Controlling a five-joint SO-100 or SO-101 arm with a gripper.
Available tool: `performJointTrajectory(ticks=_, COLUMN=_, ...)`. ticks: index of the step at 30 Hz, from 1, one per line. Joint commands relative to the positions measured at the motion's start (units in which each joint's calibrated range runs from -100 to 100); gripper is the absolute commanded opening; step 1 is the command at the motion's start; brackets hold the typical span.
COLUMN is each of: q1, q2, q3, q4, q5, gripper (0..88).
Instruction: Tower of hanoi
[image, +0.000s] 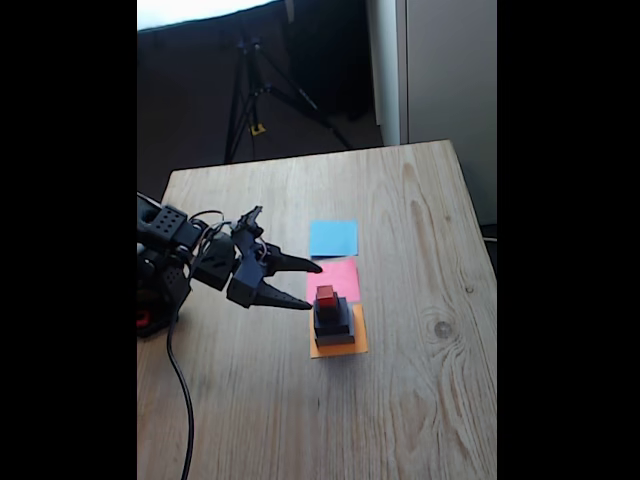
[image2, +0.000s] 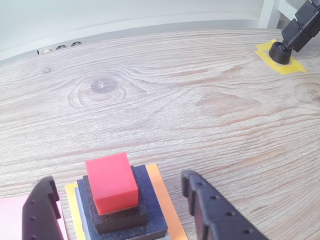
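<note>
My gripper grabs the topmost red cube by its two opposite sides next, to start moving the tower piece by piece.
The tower of hanoi (image: 333, 318) stands stacked on the orange paper square (image: 340, 347): a grey slab at the bottom, a black slab, a small black cube and a red cube (image2: 111, 183) on top. My gripper (image: 312, 284) is open, its two black fingers pointing right, tips just left of the red cube and at about its height. In the wrist view the fingers (image2: 210, 210) flank the stack, one at the lower left, one at the lower right, with nothing between them but the tower (image2: 120, 210) ahead.
A pink paper square (image: 333, 277) lies just behind the tower and a blue one (image: 333, 238) farther back. A black cable (image: 180, 390) runs from the arm's base to the table's front edge. A tripod foot (image2: 280, 52) on yellow tape stands far right in the wrist view.
</note>
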Motion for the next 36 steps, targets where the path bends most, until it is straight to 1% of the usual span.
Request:
performJointTrajectory(ticks=1, q1=-0.08, q2=2.21, q3=-0.5, q4=-5.19, q5=0.87, gripper=28.3)
performJointTrajectory(ticks=7, q1=-0.75, q2=5.01, q3=0.14, q4=-8.99, q5=0.87, gripper=27.9)
performJointTrajectory(ticks=13, q1=-1.66, q2=11.82, q3=0.41, q4=-17.81, q5=0.87, gripper=27.5)
performJointTrajectory(ticks=20, q1=-2.08, q2=16.59, q3=1.14, q4=-23.88, q5=0.87, gripper=27.1)
performJointTrajectory(ticks=36, q1=-3.92, q2=19.24, q3=3.59, q4=-28.82, q5=0.87, gripper=25.0)
